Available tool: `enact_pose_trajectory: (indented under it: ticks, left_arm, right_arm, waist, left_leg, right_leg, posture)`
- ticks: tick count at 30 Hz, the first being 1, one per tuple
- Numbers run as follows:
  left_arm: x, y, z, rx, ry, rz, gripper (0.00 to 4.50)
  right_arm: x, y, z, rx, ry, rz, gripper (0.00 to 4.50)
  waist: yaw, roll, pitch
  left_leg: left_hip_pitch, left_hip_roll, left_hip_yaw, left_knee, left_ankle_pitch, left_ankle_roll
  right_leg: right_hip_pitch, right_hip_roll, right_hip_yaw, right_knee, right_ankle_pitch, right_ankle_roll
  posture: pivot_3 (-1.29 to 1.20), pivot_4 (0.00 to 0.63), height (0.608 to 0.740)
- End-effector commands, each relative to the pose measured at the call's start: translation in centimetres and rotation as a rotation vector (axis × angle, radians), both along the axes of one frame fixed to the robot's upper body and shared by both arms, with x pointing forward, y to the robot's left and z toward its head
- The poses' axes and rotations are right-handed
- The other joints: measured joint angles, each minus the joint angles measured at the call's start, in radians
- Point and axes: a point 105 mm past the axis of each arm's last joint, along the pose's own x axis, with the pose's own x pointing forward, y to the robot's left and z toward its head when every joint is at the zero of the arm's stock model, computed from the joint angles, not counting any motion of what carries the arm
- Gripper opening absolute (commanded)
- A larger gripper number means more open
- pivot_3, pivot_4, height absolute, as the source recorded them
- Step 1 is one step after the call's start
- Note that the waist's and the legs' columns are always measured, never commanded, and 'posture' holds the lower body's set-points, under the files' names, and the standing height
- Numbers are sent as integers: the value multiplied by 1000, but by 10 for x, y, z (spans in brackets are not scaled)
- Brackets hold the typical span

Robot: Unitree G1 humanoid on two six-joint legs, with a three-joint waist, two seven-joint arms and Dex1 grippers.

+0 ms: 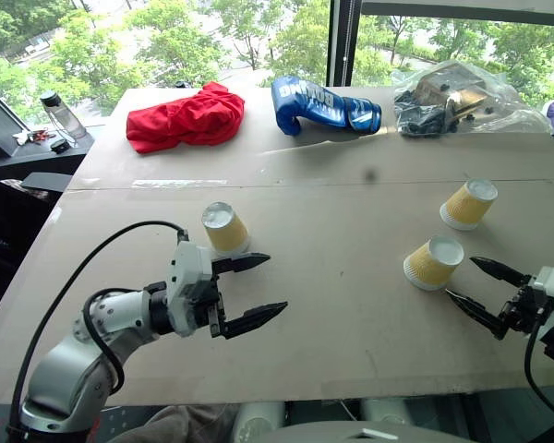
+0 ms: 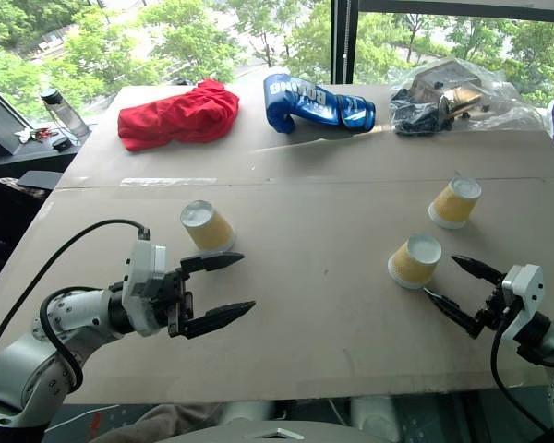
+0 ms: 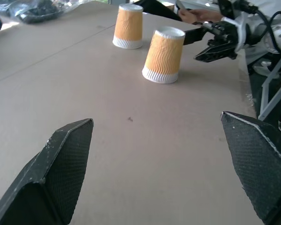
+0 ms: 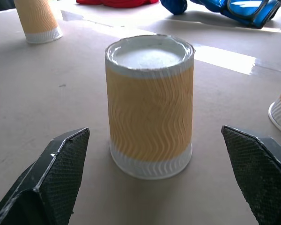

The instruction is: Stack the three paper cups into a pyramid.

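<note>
The cup's ribbed side is still beyond my right gripper's fingers, which stop short, so the gripper should move about 3 cm forward toward the cup and about 1 cm up before it closes there.
Three paper cups stand upside down on the brown table. One cup is at the left. Just in front of it and to its right, my left gripper hovers open and empty, pointing right. A second cup stands at the right, and my right gripper is open just beside it, its fingers aimed at it without touching. In the right wrist view this cup stands centred a little beyond the open fingertips. The third cup stands farther back on the right.
Along the table's far edge lie a red cloth, a blue boxing glove and a clear plastic bag of dark items. A bottle stands on a side ledge at the far left.
</note>
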Motion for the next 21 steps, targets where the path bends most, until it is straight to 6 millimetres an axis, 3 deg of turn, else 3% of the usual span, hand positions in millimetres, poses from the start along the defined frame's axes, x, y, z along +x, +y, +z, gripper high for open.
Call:
enact_pose_trajectory:
  ticks: [1, 7, 18, 19, 21]
  left_arm:
    - [-7, -2, 10, 12, 6, -68, 4470]
    - [-8, 2, 12, 60, 22, -96, 4470]
    - [-6, -2, 14, 48, 7, -93, 4470]
    - [-6, -1, 14, 49, 7, -89, 4500]
    - [-6, 0, 13, 52, 7, -79, 4500]
  right_arm:
    - [8, 9, 16, 15, -41, -12, 4500]
    - [14, 28, 23, 29, -45, 20, 4500]
    - [15, 30, 22, 28, -23, 43, 4500]
    - [15, 30, 21, 27, -21, 46, 3926]
    - [15, 31, 22, 29, -23, 52, 3229]
  waist:
    - [2, 0, 0]
    - [4, -1, 1]
    - [4, -2, 2]
    - [4, -2, 2]
    - [4, -2, 2]
  left_leg:
    - [0, 0, 0, 0, 0, 0]
    - [-1, 1, -1, 0, 0, 0]
    - [-1, 1, 0, 0, 0, 0]
    - [-1, 1, 0, 0, 0, 0]
    - [-1, 1, 0, 0, 0, 0]
  right_leg:
    - [-1, 1, 0, 0, 0, 0]
    - [-2, 2, -1, 0, 0, 0]
    - [-2, 2, 0, 1, 0, 0]
    - [-2, 2, 0, 1, 0, 0]
    - [-2, 2, 0, 1, 0, 0]
  posture:
    - [0, 150, 740]
    - [0, 150, 740]
    - [0, 150, 740]
    - [0, 150, 740]
    - [0, 150, 740]
